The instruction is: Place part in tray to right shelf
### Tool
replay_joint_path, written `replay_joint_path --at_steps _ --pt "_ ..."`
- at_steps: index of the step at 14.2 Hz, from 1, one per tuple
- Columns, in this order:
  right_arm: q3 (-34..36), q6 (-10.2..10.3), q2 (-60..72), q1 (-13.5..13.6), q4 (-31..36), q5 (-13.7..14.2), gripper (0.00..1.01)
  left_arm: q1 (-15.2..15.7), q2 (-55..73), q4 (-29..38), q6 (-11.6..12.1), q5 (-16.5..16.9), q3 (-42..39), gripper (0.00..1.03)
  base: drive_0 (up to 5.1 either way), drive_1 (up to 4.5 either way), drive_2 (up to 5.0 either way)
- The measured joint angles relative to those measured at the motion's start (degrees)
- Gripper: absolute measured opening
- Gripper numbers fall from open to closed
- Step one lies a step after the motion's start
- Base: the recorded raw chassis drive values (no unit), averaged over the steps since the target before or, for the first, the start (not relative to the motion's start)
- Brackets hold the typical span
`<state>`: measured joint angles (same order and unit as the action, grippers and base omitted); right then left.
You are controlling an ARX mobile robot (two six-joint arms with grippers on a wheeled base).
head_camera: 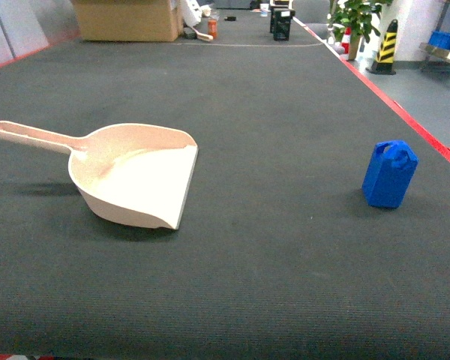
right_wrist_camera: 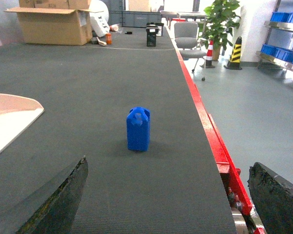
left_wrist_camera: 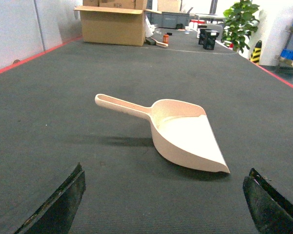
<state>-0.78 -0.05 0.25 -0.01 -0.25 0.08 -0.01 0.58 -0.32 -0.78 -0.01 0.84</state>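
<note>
Next, my left gripper grabs the tray by its long handle's end (head_camera: pixel 5 132), to carry the blue part in the beige tray's open bowl (head_camera: pixel 135 176).
The part (head_camera: pixel 390 174) is a small blue jerrycan-shaped block standing upright on the dark belt, near its right edge. The beige tray (head_camera: pixel 135 176) lies empty at the left, its handle pointing left and its flat lip facing right. In the right wrist view the part (right_wrist_camera: pixel 138 129) stands well ahead of my right gripper (right_wrist_camera: pixel 170 170), which is open and empty. The left gripper (left_wrist_camera: pixel 165 178) is also open and empty, just short of the tray (left_wrist_camera: pixel 185 139). The right shelf (right_wrist_camera: pixel 283 34), with blue crates, stands far off to the right. Neither gripper shows in the head view.
A red border (head_camera: pixel 405 112) marks the belt's right edge, with grey floor beyond. At the far end are a cardboard box (head_camera: pixel 124 19), a small black object (head_camera: pixel 282 22), a potted plant (head_camera: pixel 356 19) and a yellow-black bollard (head_camera: pixel 386 45). An office chair (right_wrist_camera: pixel 188 36) stands far off, just beyond the belt's right edge.
</note>
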Motion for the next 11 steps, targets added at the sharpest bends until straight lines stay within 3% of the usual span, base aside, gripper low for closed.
replay_joint_path --at_steps 11 --pt "0.0 0.0 0.0 0.0 0.0 0.0 0.98 0.0 0.0 0.02 0.0 0.0 0.0 0.98 0.0 0.0 0.0"
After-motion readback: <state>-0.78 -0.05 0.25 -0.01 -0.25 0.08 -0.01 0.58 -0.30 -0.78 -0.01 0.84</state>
